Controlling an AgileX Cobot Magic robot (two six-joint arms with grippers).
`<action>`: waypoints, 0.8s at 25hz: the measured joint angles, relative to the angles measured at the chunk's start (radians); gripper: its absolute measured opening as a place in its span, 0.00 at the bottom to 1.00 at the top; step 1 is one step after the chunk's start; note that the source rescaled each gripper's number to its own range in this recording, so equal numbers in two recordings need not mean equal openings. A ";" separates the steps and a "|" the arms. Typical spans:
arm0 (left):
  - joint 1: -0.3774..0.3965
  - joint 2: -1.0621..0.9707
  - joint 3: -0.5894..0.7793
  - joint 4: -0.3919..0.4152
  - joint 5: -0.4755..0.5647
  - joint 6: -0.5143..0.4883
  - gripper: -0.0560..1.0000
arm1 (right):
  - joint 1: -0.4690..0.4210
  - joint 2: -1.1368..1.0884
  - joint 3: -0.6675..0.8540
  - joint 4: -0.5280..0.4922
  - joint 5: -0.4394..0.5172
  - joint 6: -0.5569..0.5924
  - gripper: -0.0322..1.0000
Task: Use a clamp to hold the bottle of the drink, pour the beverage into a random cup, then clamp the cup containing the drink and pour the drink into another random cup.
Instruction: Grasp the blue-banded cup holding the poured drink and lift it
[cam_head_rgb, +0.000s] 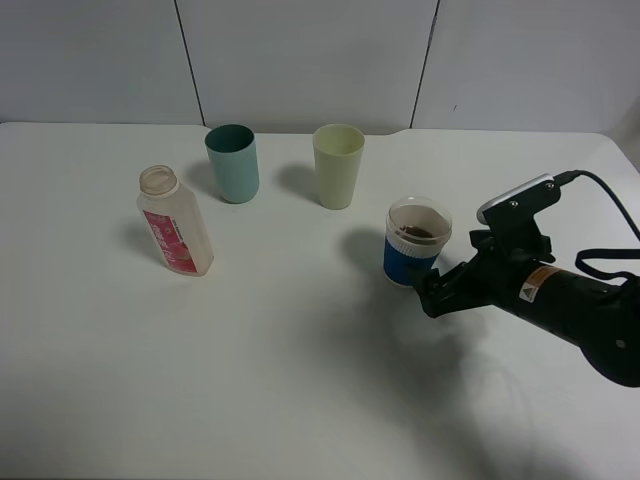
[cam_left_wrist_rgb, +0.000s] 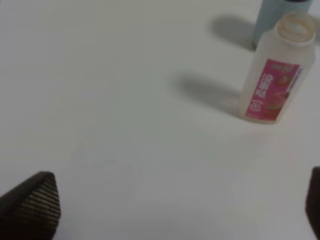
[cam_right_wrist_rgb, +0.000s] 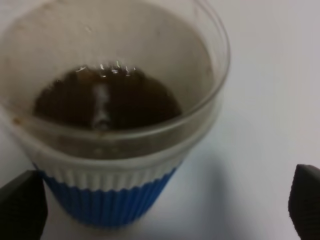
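My right gripper should move forward before it closes on the cup. The blue sleeve (cam_head_rgb: 417, 242) (cam_right_wrist_rgb: 107, 202) is ahead of both fingers, so they would miss the cup if I closed now.
The drink bottle (cam_head_rgb: 175, 222) is clear with a pink label, has no cap and stands upright at the left; it also shows in the left wrist view (cam_left_wrist_rgb: 274, 75). A clear cup with a blue sleeve (cam_head_rgb: 417, 242) holds brown drink (cam_right_wrist_rgb: 105, 102). My right gripper (cam_head_rgb: 430, 292) is open at the near right of this cup, low by its base; in the right wrist view its fingertips (cam_right_wrist_rgb: 20, 205) stand wide on either side of the cup (cam_right_wrist_rgb: 107, 200). My left gripper (cam_left_wrist_rgb: 170, 210) is open and empty, away from the bottle; it is out of the exterior view.
A teal cup (cam_head_rgb: 232, 162) and a pale green cup (cam_head_rgb: 338, 165) stand upright at the back, both looking empty. The teal cup (cam_left_wrist_rgb: 280, 15) is just behind the bottle. The right arm's cable (cam_head_rgb: 610, 215) trails at the right edge.
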 joint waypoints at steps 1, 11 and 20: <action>0.000 0.000 0.000 0.000 0.000 0.000 1.00 | 0.000 0.012 0.000 0.000 -0.039 -0.002 0.90; 0.000 0.000 0.000 0.000 0.000 0.000 1.00 | 0.000 0.109 0.000 -0.041 -0.231 -0.003 0.86; 0.000 0.000 0.000 0.000 0.000 0.000 1.00 | 0.000 0.162 -0.001 -0.069 -0.256 -0.003 0.83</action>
